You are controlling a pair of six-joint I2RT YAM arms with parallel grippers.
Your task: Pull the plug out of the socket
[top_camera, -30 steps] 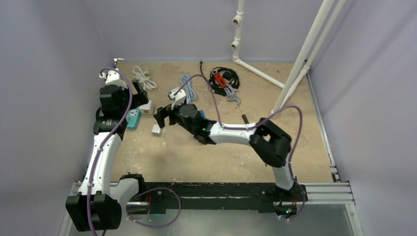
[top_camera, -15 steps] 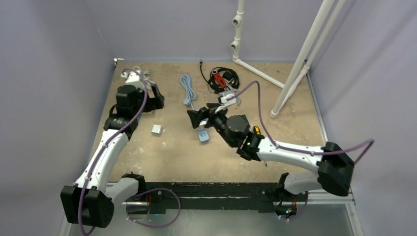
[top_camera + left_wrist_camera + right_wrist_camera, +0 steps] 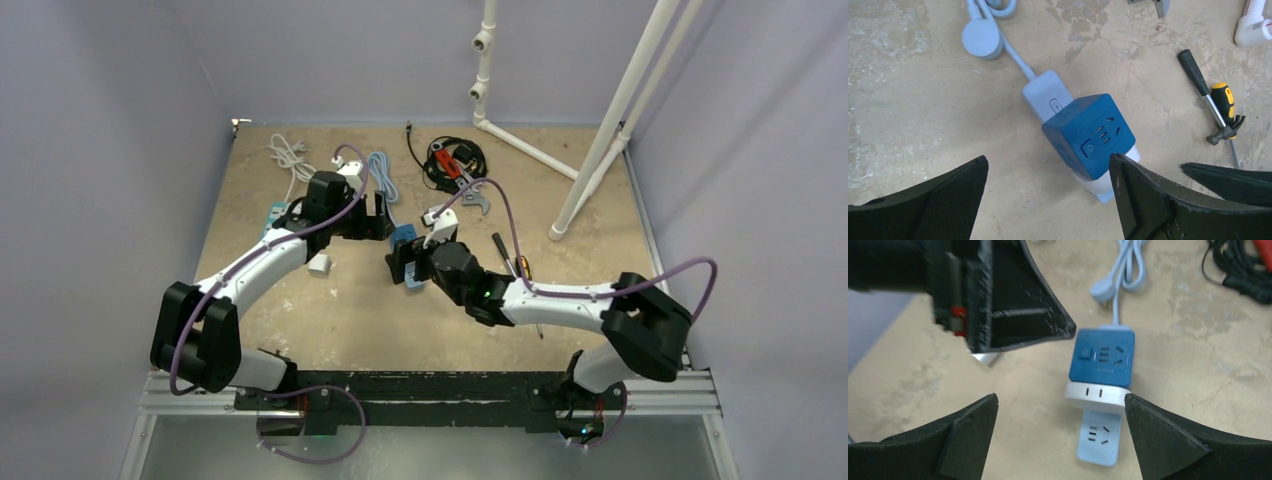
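Note:
I should pull the white plug off the socket next, so I need to grab the opposite ends of the white plug with my right gripper.
A dark blue cube plug (image 3: 404,237) and a white plug sit side by side in a pale blue socket strip (image 3: 1099,438) lying mid-table. The strip's cord runs back to a round plug (image 3: 982,37). My left gripper (image 3: 1048,162) hovers open just above the cube (image 3: 1090,132), its right finger (image 3: 1148,200) beside the white plug and not touching. My right gripper (image 3: 1060,400) is open too, facing the cube (image 3: 1103,357) from the near side, with the strip between its fingers. The left gripper's fingers (image 3: 1013,315) show at the top left of the right wrist view.
A small white cube (image 3: 319,264) and a teal strip (image 3: 275,212) lie left of the blue cube. A white cable (image 3: 290,155), a black cable bundle (image 3: 455,160) and a wrench (image 3: 476,202) lie behind. A small hammer (image 3: 1220,117) lies right. White pipes (image 3: 600,135) stand back right.
The left arm swung from the left wall to the right, over the blue cube. The right arm came back right toward the cube. Both grippers stayed open.

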